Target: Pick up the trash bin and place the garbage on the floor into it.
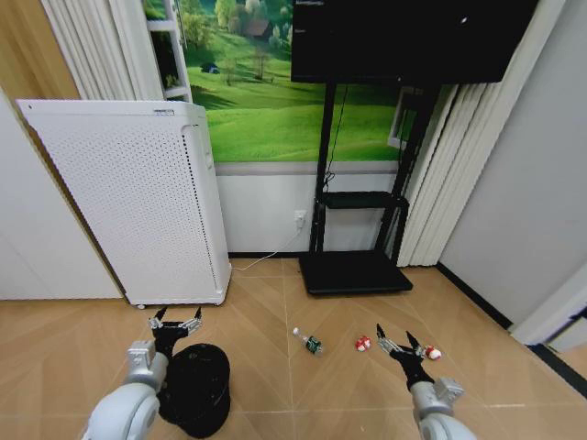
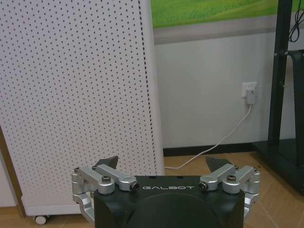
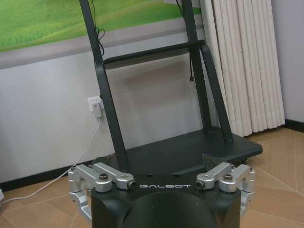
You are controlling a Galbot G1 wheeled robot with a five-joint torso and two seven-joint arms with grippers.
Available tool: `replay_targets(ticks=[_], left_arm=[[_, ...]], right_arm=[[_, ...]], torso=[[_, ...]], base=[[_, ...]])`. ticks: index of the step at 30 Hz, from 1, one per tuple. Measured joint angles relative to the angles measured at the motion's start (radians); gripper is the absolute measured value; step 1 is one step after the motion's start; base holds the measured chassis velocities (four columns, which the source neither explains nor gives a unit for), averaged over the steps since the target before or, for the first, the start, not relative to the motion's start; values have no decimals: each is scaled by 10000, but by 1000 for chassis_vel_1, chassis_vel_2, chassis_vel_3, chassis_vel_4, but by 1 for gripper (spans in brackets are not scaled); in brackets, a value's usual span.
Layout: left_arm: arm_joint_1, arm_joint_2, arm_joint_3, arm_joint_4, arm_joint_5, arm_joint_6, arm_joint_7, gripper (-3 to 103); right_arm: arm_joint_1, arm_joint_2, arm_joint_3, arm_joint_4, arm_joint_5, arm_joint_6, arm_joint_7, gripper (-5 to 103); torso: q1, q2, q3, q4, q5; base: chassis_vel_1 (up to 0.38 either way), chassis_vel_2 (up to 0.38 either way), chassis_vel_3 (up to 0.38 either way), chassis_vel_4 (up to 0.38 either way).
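Observation:
My open fingers are far narrower than the round bin (image 1: 197, 385), so my left gripper next needs to grab it by its thin rim (image 1: 204, 346) to pick it up.
The black round trash bin (image 1: 197, 385) stands on the wooden floor at the lower left, just under and behind my left gripper (image 1: 176, 323), which hangs open and empty above its far rim. In the left wrist view the left gripper (image 2: 162, 164) faces the white appliance with its jaws spread. The garbage lies mid-floor: a small clear bottle with a green label (image 1: 309, 342) and two red-and-white scraps (image 1: 363, 344) (image 1: 432, 352). My right gripper (image 1: 399, 346) is open between the two scraps, well above the floor. In the right wrist view the right gripper (image 3: 161, 161) points at the stand base.
A tall white perforated appliance (image 1: 138, 202) (image 2: 76, 95) stands at the left against the wall. A black TV stand (image 1: 356, 271) (image 3: 190, 149) with a flat base sits straight ahead. A white cable (image 2: 223, 140) runs from a wall socket. White curtains (image 1: 454, 174) hang at the right.

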Motion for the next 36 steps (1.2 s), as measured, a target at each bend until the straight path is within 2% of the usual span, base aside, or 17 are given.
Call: replay_targets(ticks=[6,8,9,12,13,14,17,18,19,20,25,30,31,36], left_arm=[[188,-278,-13,-11,185,287,-212,100],[275,-497,-182,-106,-53,1109,-444,100],[275,-497,-182,-106,-53,1109,-444,100],[436,-846,-186,76,-515,1657,-1614,100],[436,-846,-186,76,-515,1657,-1614,100],[455,-941,-186,187,-763,1851,-1974,100],[449,-1135,-243,407,-1792,2753,-3004,100],[449,-1135,-243,407,-1792,2753,-3004,100],[422,-1169,-251,450,-2399,3236,-3513,100],[398,-1188,-255,492,-2619,3497,-3715,100],[360,-1214,-109,592,-2927,3844,-4066,100],[363,-1214,-14,587,-3081,3878,-4168,100],[371,-1183,232,568,-3167,3883,-4500,100],[340,-1002,291,359,-3124,3882,-4543,100]], right_arm=[[83,-40,-77,-71,-100,8,65,100],[111,-78,-52,-161,-96,50,196,100],[111,-78,-52,-161,-96,50,196,100],[110,-130,-5,-347,-51,204,338,100],[110,-130,-5,-347,-51,204,338,100],[106,-140,7,-417,-44,262,359,100],[127,-161,24,-680,-35,408,461,100],[127,-161,24,-680,-35,408,461,100],[166,-166,22,-818,-36,463,507,100],[190,-172,13,-900,-41,484,563,100],[307,-184,-71,-1146,-118,561,985,100],[353,-191,-91,-1210,-123,562,1092,100],[461,-197,-100,-1323,-124,558,1216,100],[494,-175,-99,-1405,-126,541,1280,100]], torso=[[-28,-233,-206,0,0],[-28,-295,-270,0,1],[-28,-295,-270,0,1],[-25,-314,-297,2,0],[-25,-314,-297,2,0],[-23,-314,-297,2,0],[-18,-307,-292,0,0],[-18,-307,-292,0,0],[-16,-299,-286,1,0],[-14,-293,-282,0,0],[-10,-275,-267,0,0],[-9,-269,-263,0,1],[-7,-259,-254,1,0],[-3,-248,-246,1,0]], base=[[0,0,0,0],[0,0,0,0],[0,0,0,0],[0,0,0,0],[0,0,0,0],[0,0,0,0],[0,0,0,0],[0,0,0,0],[0,0,0,0],[0,0,0,0],[0,0,0,0],[0,0,0,0],[0,0,0,0],[0,0,0,0]])
